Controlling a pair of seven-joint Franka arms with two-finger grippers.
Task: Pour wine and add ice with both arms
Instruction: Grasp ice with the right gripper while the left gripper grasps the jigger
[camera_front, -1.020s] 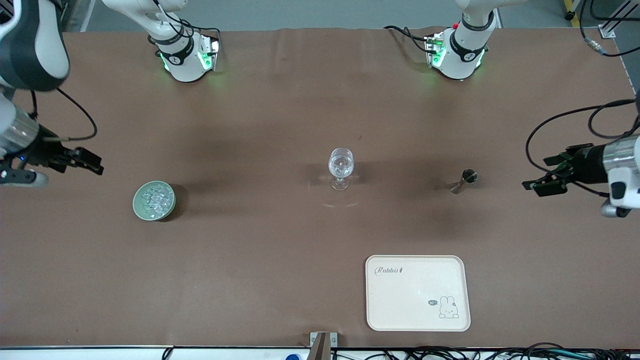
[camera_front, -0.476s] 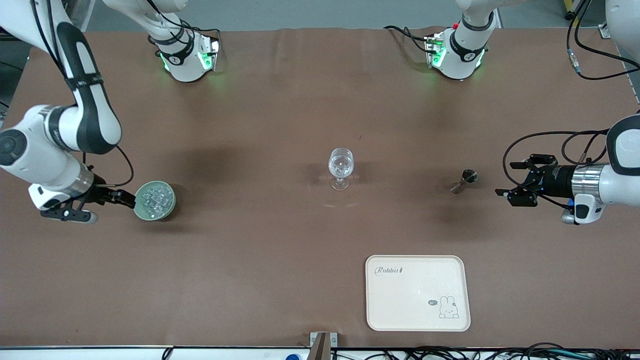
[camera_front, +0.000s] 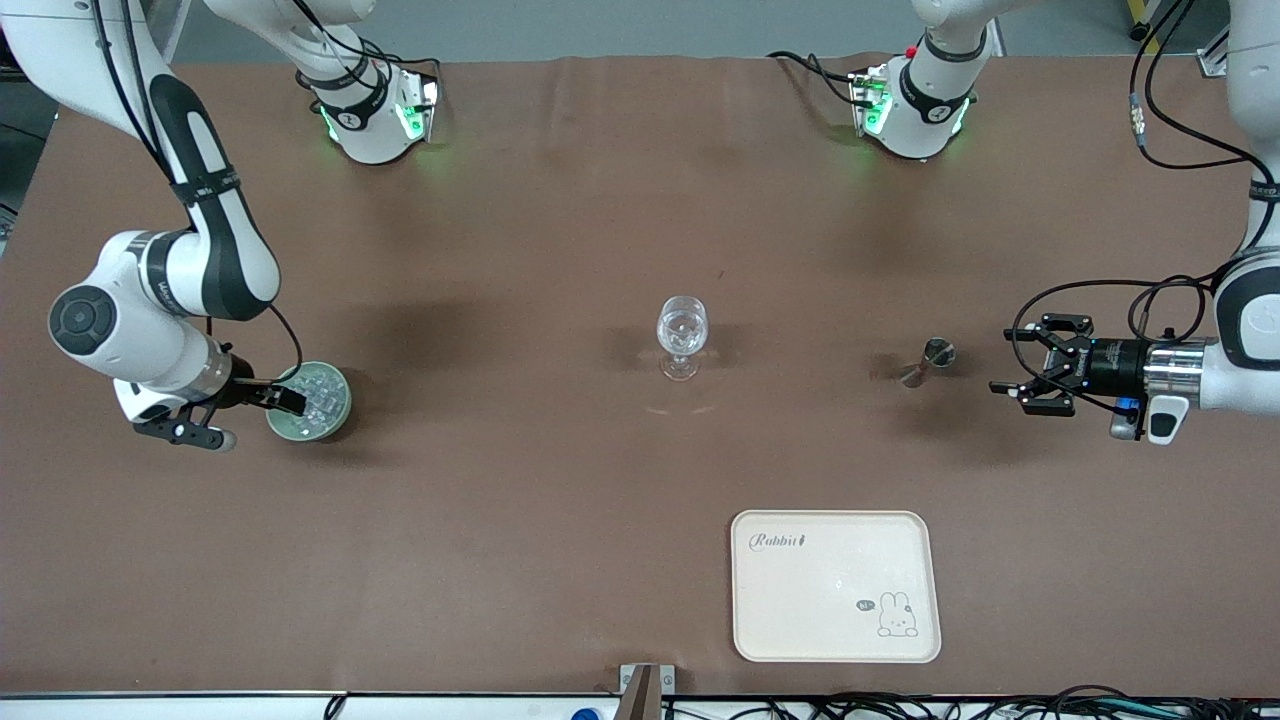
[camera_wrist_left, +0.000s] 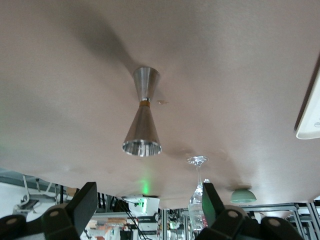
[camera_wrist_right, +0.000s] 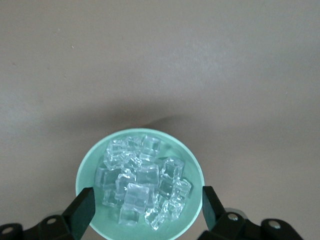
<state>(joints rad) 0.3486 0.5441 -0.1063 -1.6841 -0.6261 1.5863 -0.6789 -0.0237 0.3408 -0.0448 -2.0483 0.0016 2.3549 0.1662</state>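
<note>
A clear cube is the ice to add to the stemmed glass (camera_front: 682, 335), so my right gripper needs to pinch the cube by its flat sides next.
The ice (camera_front: 322, 395) is a heap of clear cubes in a pale green bowl (camera_front: 335, 420) toward the right arm's end of the table. My right gripper (camera_front: 290, 398) is open low over the bowl. In the right wrist view the gripper (camera_wrist_right: 147, 212) has one finger on each side of the bowl's rim (camera_wrist_right: 90, 167), with the ice (camera_wrist_right: 142, 185) between them. My left gripper (camera_front: 1010, 360) is open and empty beside a steel jigger (camera_front: 928, 358), a little apart from it. The left wrist view shows the jigger (camera_wrist_left: 142, 122) upright ahead of the gripper (camera_wrist_left: 147, 205). A clear stemmed glass (camera_front: 682, 335) stands mid-table.
A cream rabbit tray (camera_front: 835, 585) lies nearer to the front camera than the jigger; its edge shows in the left wrist view (camera_wrist_left: 310, 115). That view also shows the glass (camera_wrist_left: 198, 200) and the bowl (camera_wrist_left: 243, 196) farther off. The arm bases stand along the table's top edge.
My right gripper has come down from beside the table's end to the bowl, its open fingers now above it. My left gripper has dropped and moved in toward the jigger.
</note>
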